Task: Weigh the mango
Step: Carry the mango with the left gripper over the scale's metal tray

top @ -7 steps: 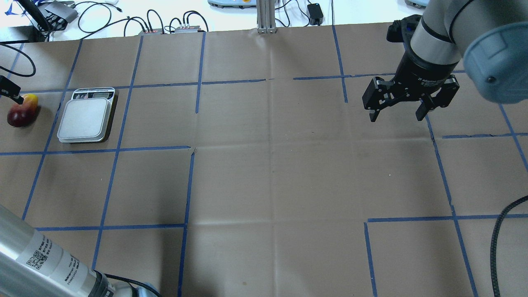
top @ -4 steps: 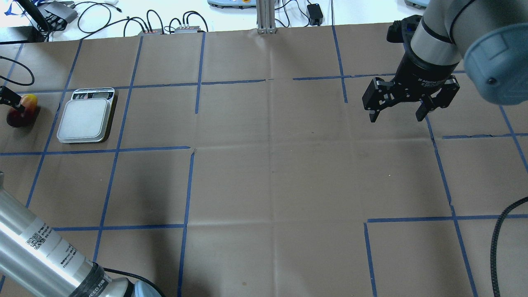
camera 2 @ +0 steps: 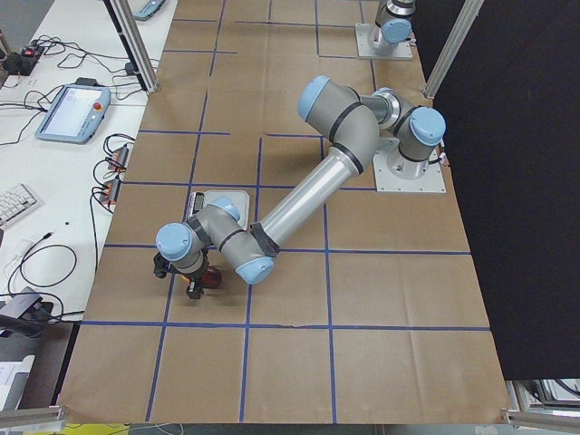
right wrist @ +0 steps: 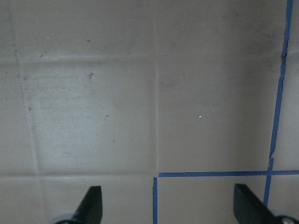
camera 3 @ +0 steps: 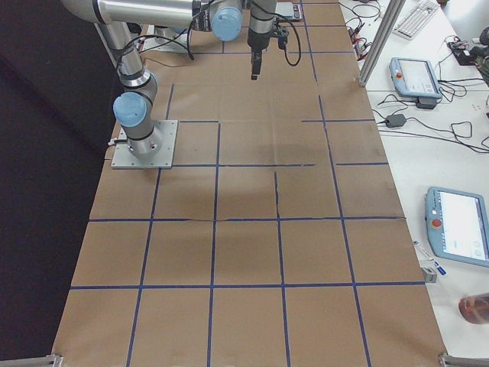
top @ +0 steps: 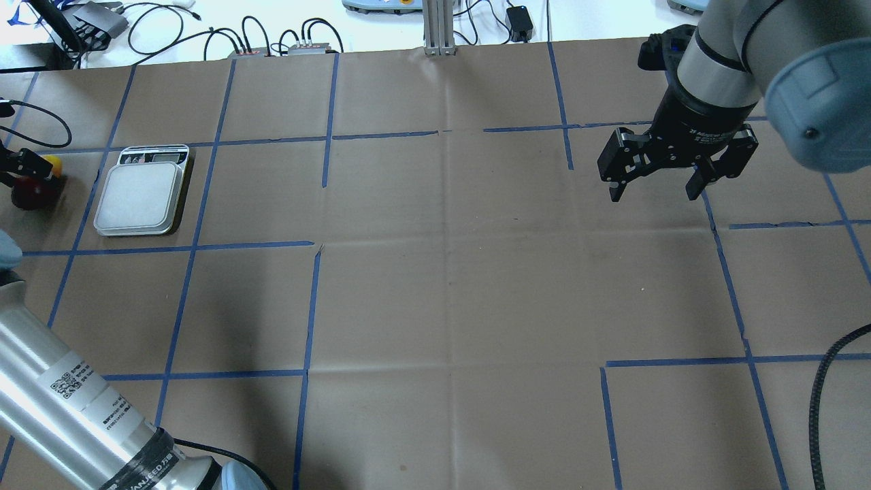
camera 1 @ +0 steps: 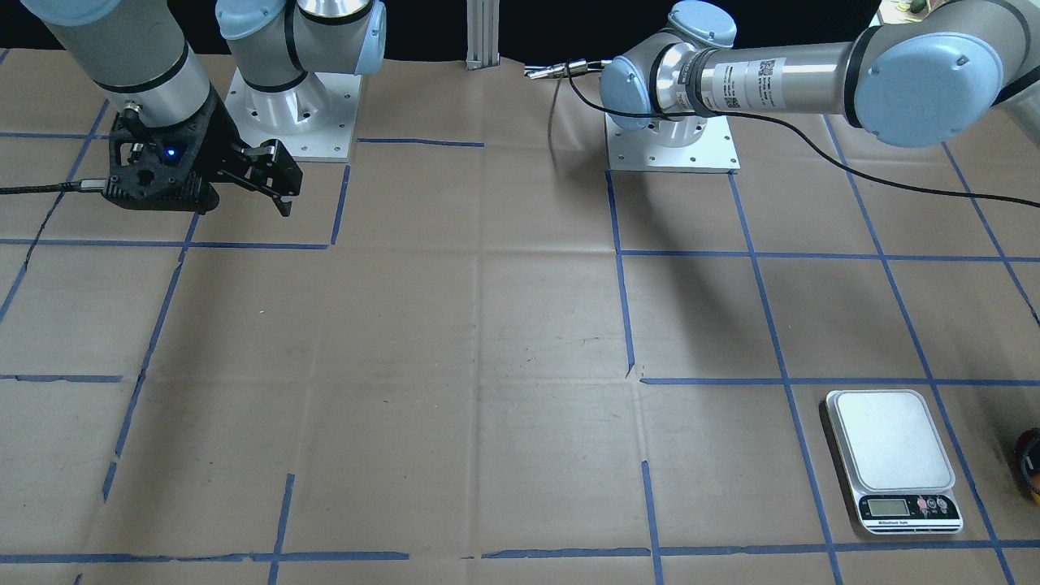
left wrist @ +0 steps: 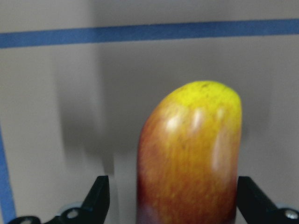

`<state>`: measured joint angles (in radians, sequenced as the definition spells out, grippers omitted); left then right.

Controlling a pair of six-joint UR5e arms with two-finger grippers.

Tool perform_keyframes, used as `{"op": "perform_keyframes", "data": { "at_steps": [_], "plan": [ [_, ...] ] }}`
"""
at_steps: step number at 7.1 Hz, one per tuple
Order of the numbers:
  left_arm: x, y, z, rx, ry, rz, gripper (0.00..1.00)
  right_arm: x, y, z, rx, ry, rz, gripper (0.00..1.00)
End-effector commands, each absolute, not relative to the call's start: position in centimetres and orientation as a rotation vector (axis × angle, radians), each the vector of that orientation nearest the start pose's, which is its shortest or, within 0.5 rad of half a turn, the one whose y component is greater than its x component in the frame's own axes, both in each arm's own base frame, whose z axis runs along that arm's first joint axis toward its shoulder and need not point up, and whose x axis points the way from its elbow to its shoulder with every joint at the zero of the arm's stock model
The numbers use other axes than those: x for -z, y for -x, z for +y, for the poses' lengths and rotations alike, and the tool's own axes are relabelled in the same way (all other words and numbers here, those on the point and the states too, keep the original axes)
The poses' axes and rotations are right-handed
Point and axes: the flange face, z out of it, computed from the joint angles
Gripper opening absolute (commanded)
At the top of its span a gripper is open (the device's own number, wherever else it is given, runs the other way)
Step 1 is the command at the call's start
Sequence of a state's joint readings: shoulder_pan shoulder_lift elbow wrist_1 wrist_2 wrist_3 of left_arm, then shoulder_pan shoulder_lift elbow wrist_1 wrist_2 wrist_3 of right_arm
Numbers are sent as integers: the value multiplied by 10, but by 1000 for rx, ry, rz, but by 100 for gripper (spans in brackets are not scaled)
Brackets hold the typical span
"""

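Note:
The left gripper grabs the mango by its red sides behind the yellow tip next, to weigh the mango on the silver scale [camera 1: 894,444].
The mango [left wrist: 189,158], red with a yellow tip, lies on the brown paper at the table's far left [top: 30,192], just left of the scale [top: 139,197]. It also shows at the right edge of the front-facing view [camera 1: 1030,465]. My left gripper [left wrist: 175,205] is open and straddles the mango, one finger on each side, the right finger almost touching it. The silver scale, also in the front-facing view [camera 1: 892,455], has an empty platform. My right gripper [top: 653,189] is open and empty, hovering over the table's far right part.
Blue tape lines grid the paper. Cables and small boxes [top: 272,41] lie along the back edge beside an aluminium post [top: 439,27]. A black cable [top: 827,381] hangs at the front right. My left arm's tube [top: 75,408] crosses the front left corner.
My left gripper has moved down over the mango and now covers more of it. The left arm's tube has shifted up in the view. The right arm has not moved.

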<state>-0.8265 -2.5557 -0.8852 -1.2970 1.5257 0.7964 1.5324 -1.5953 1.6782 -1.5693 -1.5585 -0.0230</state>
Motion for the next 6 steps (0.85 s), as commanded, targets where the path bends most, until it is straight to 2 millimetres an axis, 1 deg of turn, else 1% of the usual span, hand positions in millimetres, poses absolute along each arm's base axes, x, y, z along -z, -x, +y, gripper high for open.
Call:
{"op": "perform_keyframes", "data": {
  "at_steps": [1, 2, 3, 4, 5, 6],
  "plan": [
    [-181, -462, -697, -76, -112, 3142, 13, -447, -116, -476, -131, -25, 3124, 100],
    [-189, -458, -698, -97, -107, 3138, 5, -447, -116, -476, -131, -25, 3124, 100],
    [-206, -447, -695, -118, -94, 3150, 5, -447, -116, -476, -131, -25, 3124, 100],
    [-230, -408, -698, -183, -77, 3180, 4, -447, -116, -476, -131, -25, 3124, 100],
    [-237, -350, -709, -217, -141, 3189, 0, -447, -116, -476, -131, -25, 3124, 100],
    [-239, -304, -700, -262, -128, 3200, 0, -447, -116, -476, -131, -25, 3124, 100]
  ]
}}
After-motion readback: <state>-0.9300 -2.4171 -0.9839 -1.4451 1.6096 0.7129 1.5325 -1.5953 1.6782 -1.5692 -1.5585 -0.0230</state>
